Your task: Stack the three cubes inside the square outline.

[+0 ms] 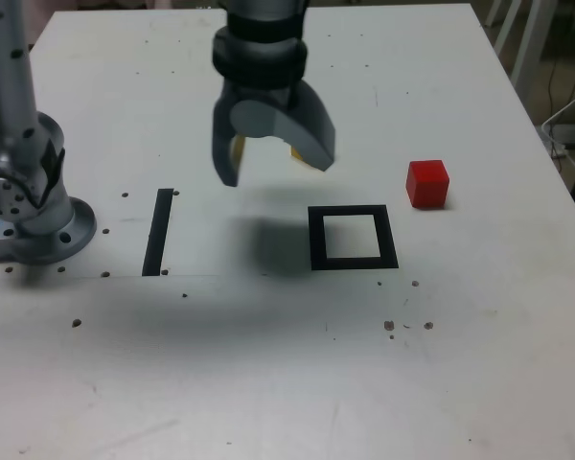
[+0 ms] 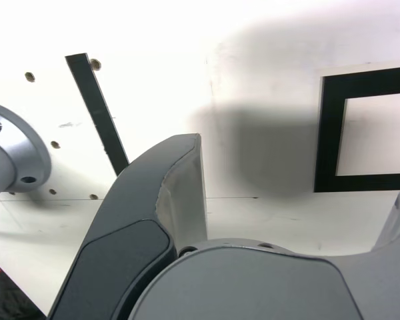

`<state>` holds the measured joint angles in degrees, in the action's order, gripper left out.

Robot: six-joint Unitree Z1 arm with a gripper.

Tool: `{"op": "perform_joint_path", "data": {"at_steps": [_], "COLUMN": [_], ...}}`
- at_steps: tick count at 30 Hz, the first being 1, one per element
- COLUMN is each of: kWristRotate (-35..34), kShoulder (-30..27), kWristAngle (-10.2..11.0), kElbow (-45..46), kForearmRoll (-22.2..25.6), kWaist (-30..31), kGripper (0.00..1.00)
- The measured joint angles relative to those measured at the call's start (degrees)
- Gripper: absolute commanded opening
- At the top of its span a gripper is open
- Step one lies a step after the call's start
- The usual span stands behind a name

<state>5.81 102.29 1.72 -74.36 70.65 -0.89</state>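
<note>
I will next take hold of the red cube (image 1: 427, 183) by two opposite sides with my gripper, to start the stack inside the square outline (image 1: 353, 238).
A red cube (image 1: 427, 183) sits on the white table, to the exterior view's right of the square outline (image 1: 353, 238) and apart from it. The outline's white centre holds nothing. My gripper (image 1: 273, 172) hangs above the table, behind and to the exterior view's left of the outline, jaws wide open. A sliver of a yellow cube on the table behind shows past its fingers. In the wrist view nothing lies between the fingers (image 2: 187, 180), and the outline (image 2: 330, 133) is off to one side.
A straight black strip (image 1: 158, 231) lies on the table at the exterior view's left, also seen in the wrist view as the strip (image 2: 97, 110). The arm's grey base (image 1: 34, 216) stands at the left edge. Small holes dot the tabletop (image 1: 268, 383).
</note>
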Motion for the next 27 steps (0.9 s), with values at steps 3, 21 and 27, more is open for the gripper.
{"op": "perform_joint_path", "data": {"at_steps": [3,21,27], "kWristRotate": [0.2,1.5,2.0], "kShoulder": [2.1,14.0,17.3], "kWristAngle": [0.0,0.4,1.0], "kElbow": [-3.8,-21.7,-26.1], "kForearmRoll": [0.8,3.8,4.4], "kWaist": [0.0,0.0,-0.5], "kGripper": [1.0,1.0,1.0]}}
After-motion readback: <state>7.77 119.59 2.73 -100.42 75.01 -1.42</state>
